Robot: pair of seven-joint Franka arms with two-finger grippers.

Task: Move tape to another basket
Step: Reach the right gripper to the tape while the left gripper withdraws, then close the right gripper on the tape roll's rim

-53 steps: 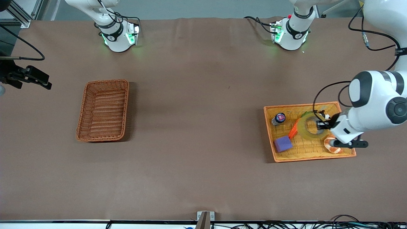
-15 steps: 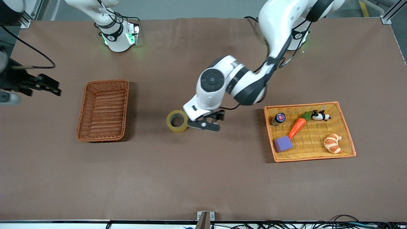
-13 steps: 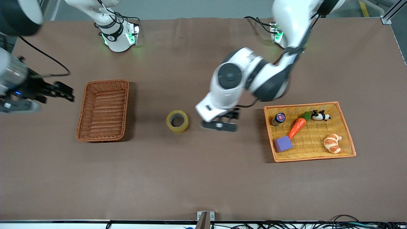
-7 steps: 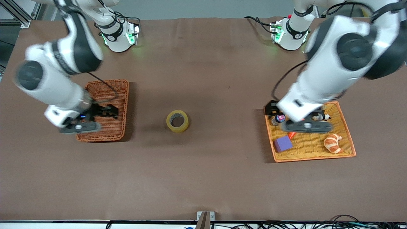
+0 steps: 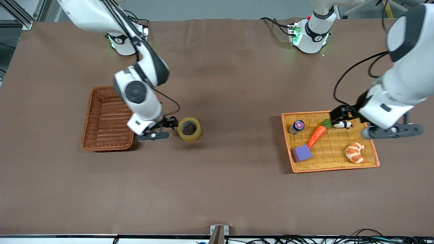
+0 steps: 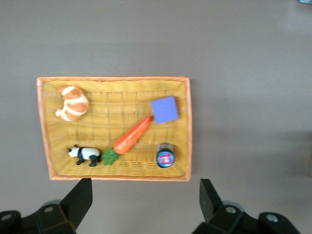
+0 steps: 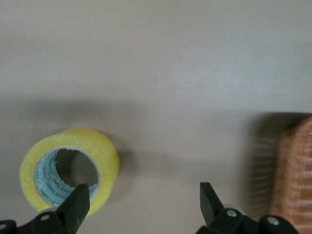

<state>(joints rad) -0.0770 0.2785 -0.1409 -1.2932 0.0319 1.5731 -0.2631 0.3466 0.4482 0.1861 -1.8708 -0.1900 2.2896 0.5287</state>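
Note:
I should next move the tape into the reddish-brown wicker basket (image 5: 108, 120), so I should grab the tape roll by its yellowish ring side (image 5: 180, 128) with my right gripper.
The tape (image 5: 189, 128), a yellowish roll with a grey core, lies on the table between the two baskets. It also shows in the right wrist view (image 7: 70, 165). The reddish-brown wicker basket (image 5: 108, 120) stands empty toward the right arm's end, and its rim shows in the right wrist view (image 7: 295, 170). My right gripper (image 5: 169, 122) is open and low between the basket and the tape. One of its fingertips (image 7: 78, 202) is at the roll's rim. My left gripper (image 5: 340, 113) is open and empty, up over the edge of the yellow tray (image 5: 330, 156).
The yellow tray (image 6: 97, 122) with an orange rim holds a croissant (image 5: 354, 152), a carrot (image 5: 317, 134), a purple block (image 5: 301, 153), a small jar (image 5: 297, 126) and a panda figure (image 5: 340, 124). Both arm bases stand along the table edge farthest from the front camera.
The left gripper carried the tape from the yellow tray to mid-table, let it go and drew back over the tray. The right arm swung in over the wicker basket to beside the tape.

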